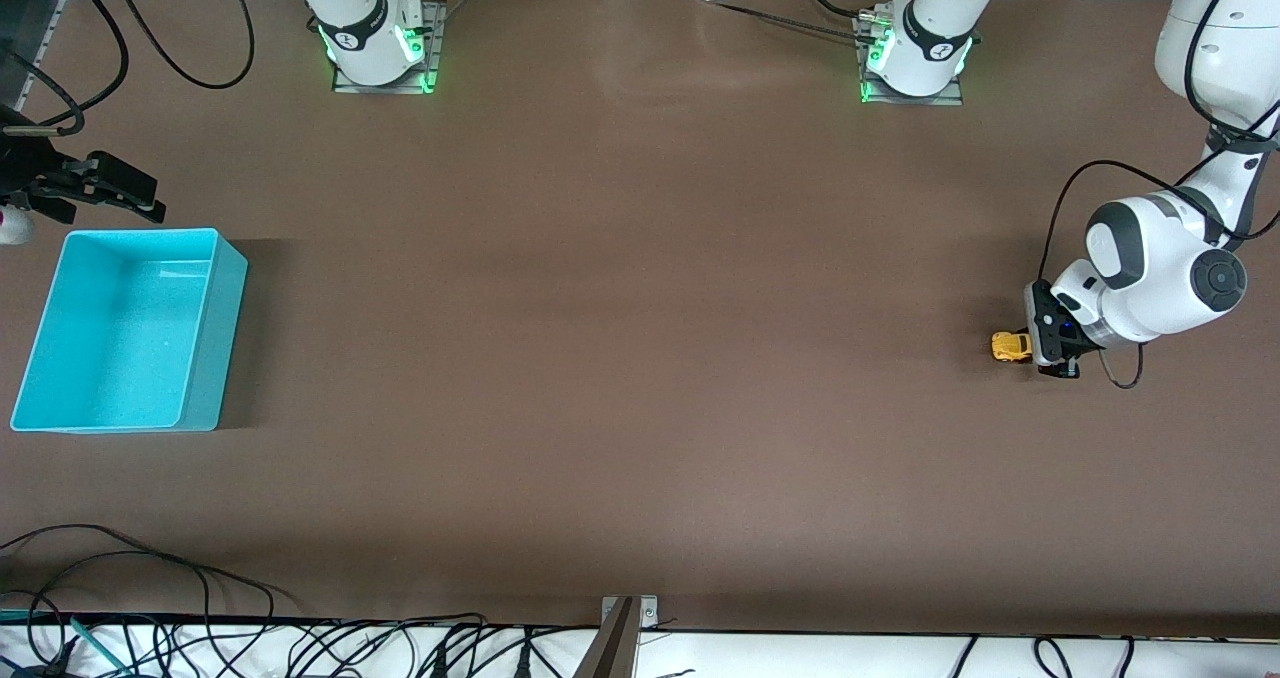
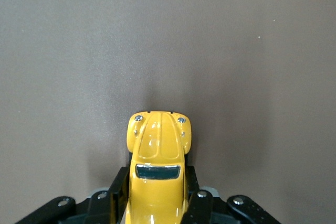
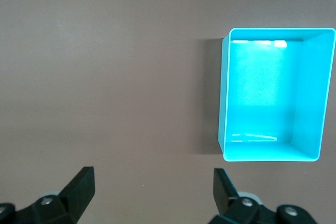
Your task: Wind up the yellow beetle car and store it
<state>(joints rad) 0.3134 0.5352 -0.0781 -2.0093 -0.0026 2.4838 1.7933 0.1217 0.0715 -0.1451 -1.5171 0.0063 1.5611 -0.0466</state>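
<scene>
I should let go of the yellow beetle car (image 1: 1010, 346) with my left gripper now. The car is low on the brown tabletop in the front view, so it would roll across the table toward the blue box.
The yellow beetle car (image 1: 1010, 346) is at the left arm's end of the table, low over the brown surface; I cannot tell whether its wheels touch. My left gripper (image 1: 1036, 344) is shut on its rear half. In the left wrist view the car (image 2: 159, 137) points its rounded nose away from the hand, and the left gripper (image 2: 156, 181) has a black finger pressed on each flank. My right gripper (image 1: 155, 201) hangs open and empty beside the turquoise bin (image 1: 215, 328), at the right arm's end. In its own view the right gripper (image 3: 153, 182) frames bare table between its fingers, with the turquoise bin beyond them on the right.
The turquoise bin (image 3: 224, 98) is empty, with nothing on its floor. Cables lie along the table edge nearest the camera (image 1: 150, 578). The two arm bases (image 1: 375, 38) (image 1: 915, 48) stand at the table's farthest edge.
</scene>
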